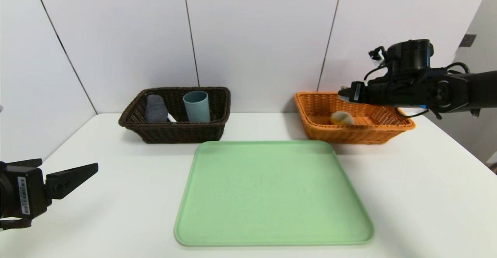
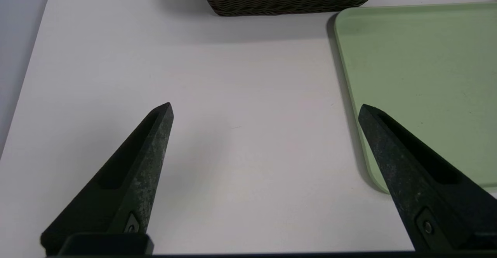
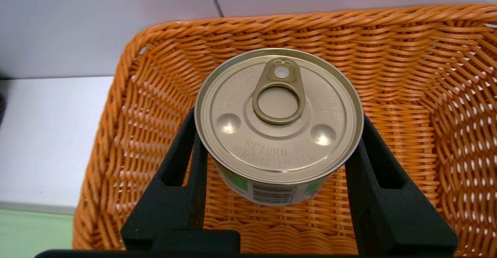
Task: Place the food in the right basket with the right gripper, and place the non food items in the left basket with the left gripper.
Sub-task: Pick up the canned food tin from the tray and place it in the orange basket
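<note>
My right gripper holds the round metal food can high above the orange basket's bottom. The can would drop if I opened now, so my right gripper should lower it about 4 cm first, then let go.
My right gripper (image 3: 277, 119) is shut on a round metal food can (image 3: 277, 110) with a ring-pull lid and holds it upright above the floor of the orange right basket (image 3: 407, 68). In the head view that gripper (image 1: 346, 92) hovers over the orange basket (image 1: 361, 134), where a pale yellow food item (image 1: 341, 117) lies. The dark brown left basket (image 1: 174, 132) holds a grey rolled cloth (image 1: 156, 108) and a teal cup (image 1: 196, 106). My left gripper (image 1: 68, 165) (image 2: 265, 106) stands open over bare table at the front left.
A light green tray (image 1: 271, 196) lies in the middle of the white table, in front of both baskets, with nothing on it. Its corner (image 2: 407, 75) sits well to the right of my left gripper. A white panelled wall stands right behind the baskets.
</note>
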Tool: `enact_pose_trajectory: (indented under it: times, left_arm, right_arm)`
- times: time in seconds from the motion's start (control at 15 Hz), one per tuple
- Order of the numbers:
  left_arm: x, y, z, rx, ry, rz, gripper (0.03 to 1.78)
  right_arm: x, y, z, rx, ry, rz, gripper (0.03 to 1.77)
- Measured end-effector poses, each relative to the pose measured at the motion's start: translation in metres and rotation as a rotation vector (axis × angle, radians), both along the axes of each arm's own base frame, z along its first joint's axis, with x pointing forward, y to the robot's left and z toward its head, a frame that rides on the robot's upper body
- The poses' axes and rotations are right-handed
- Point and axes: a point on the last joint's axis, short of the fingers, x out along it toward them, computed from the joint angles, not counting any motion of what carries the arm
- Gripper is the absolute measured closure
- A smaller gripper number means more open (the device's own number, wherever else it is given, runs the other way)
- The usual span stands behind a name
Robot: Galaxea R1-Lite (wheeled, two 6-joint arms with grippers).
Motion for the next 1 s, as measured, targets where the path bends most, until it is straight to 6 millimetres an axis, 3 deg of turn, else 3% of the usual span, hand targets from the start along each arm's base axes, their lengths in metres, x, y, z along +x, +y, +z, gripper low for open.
enact_pose_trajectory:
  times: [1.0]
  left_arm:
    - [-0.004,0.001,0.001,-0.009,-0.011,0.0,0.12]
  right_arm:
    - [0.021,-0.038,-0.026,-0.092,0.034,-0.048,0.83]
